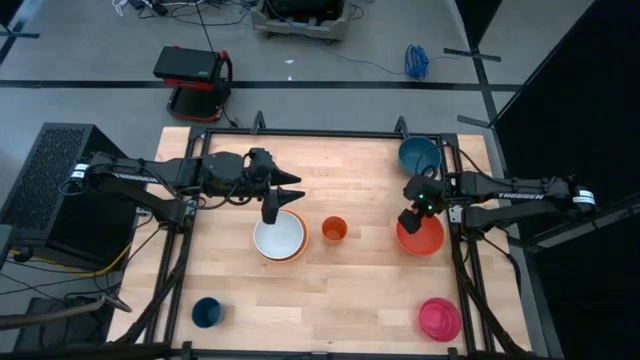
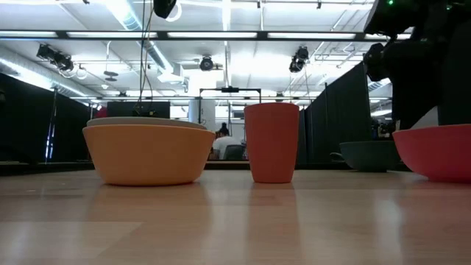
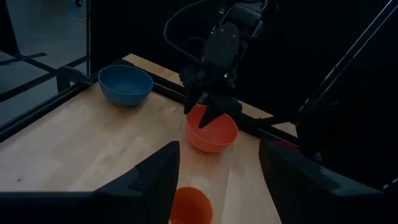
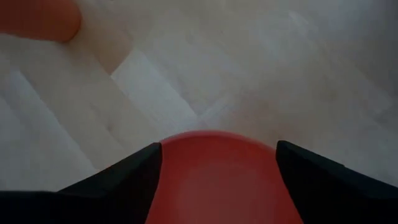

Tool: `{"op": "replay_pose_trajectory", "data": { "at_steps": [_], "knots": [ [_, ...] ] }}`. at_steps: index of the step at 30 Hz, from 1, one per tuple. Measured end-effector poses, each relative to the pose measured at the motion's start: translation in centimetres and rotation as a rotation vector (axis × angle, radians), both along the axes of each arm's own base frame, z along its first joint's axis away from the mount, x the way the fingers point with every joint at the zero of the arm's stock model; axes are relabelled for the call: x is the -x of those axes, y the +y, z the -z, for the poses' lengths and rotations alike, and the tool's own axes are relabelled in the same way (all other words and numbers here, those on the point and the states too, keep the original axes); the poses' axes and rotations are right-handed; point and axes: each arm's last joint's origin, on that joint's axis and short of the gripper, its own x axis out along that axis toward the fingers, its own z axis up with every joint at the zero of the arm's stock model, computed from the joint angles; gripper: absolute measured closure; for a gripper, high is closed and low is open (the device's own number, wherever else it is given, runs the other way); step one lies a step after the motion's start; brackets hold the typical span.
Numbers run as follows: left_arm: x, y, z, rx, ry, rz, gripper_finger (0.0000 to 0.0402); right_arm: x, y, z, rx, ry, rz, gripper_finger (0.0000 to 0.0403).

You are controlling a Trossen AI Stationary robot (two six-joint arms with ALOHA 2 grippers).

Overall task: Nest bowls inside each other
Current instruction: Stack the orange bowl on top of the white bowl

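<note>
Next, my right gripper grabs the red-orange bowl by its rim (image 4: 214, 133), to nest the red-orange bowl inside the white bowl.
A white bowl (image 1: 279, 236) sits nested inside an orange bowl (image 2: 147, 154) at the table's middle. My left gripper (image 1: 272, 210) hangs open well above their far rim, with nothing between its fingers. A red-orange bowl (image 1: 421, 237) stands on the table at the right. My right gripper (image 3: 208, 112) is open over the side of its rim toward the table's middle, pointing steeply down. A teal-blue bowl (image 1: 419, 154) stands at the far right corner and a magenta-pink bowl (image 1: 440, 319) at the near right. My right gripper stands open at the red-orange bowl's rim (image 3: 194, 118), coming from above, and the bowl fills the gap between its fingers (image 4: 134, 171) in the right wrist view. I cannot tell whether a finger touches the rim. The bowl rests upright on the table.
A small orange cup (image 1: 334, 229) stands upright between the nested pair and the red-orange bowl. A small dark blue cup (image 1: 207, 312) stands near the front left. Black frame rails (image 1: 330, 133) run along the table's edges.
</note>
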Motion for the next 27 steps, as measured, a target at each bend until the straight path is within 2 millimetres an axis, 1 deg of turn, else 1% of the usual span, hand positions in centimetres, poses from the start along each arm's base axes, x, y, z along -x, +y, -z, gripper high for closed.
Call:
{"op": "replay_pose_trajectory", "data": {
  "at_steps": [15,18,27],
  "knots": [
    [0.0,0.0,0.0,-0.002,0.003,0.000,0.0194,-0.7,0.2,-2.0,-0.144,-0.088,0.057,0.0132],
    [0.0,0.0,0.0,-0.002,0.003,0.000,0.0194,-1.0,0.3,-1.8,-0.156,-0.078,0.052,0.0136],
    [0.0,0.0,0.1,-0.002,0.008,0.003,0.0193,-2.3,0.5,-0.4,-0.207,0.017,0.038,0.0147]
  ]
}}
